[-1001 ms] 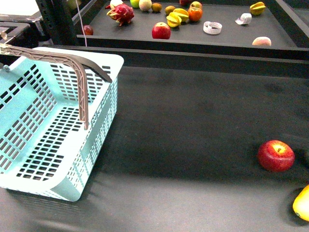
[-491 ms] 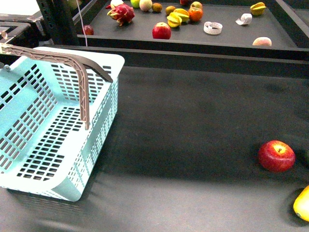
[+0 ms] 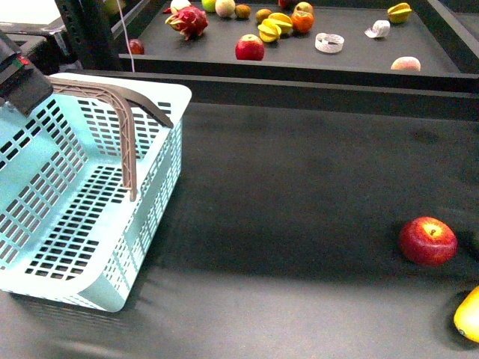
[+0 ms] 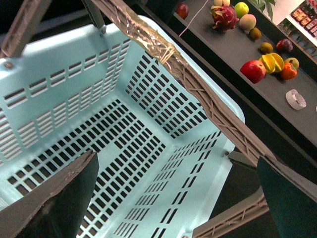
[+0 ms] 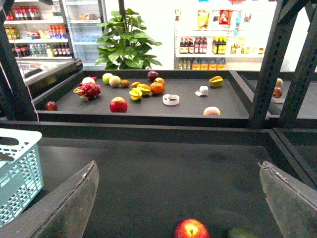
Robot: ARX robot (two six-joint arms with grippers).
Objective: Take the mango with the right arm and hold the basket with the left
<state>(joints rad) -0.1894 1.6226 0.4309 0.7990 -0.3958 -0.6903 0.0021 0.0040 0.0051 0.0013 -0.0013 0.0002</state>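
The basket [image 4: 109, 148] has a brown handle, and my left gripper will pick it up by that handle next, to hold it up for the mango.
The mango [image 3: 468, 315] is a yellow-orange fruit cut off by the frame at the near right edge of the dark table in the front view. A round red apple [image 3: 427, 241] lies just beyond it. The light blue basket [image 3: 161, 161] stands at the left with its brown handle [image 3: 112, 93] raised. My black left arm [image 3: 19, 75] with a red button is over the handle's far left end. My left gripper [image 4: 183, 198] is open above the basket's inside [image 4: 59, 94], near the handle [image 4: 198, 89]. My right gripper [image 5: 178, 198] is open and empty, facing the apple [image 5: 191, 230].
A raised shelf [image 3: 299, 82] runs along the back, holding a dragon fruit [image 3: 188, 21], a red apple [image 3: 250, 48], star fruits [image 3: 273, 28] and other fruit. A black post [image 3: 93, 34] stands behind the basket. A greenish thing [image 5: 242, 233] lies beside the apple.
My left arm has come into the front view at the top left, over the basket's handle. The basket, apple and mango have not moved.
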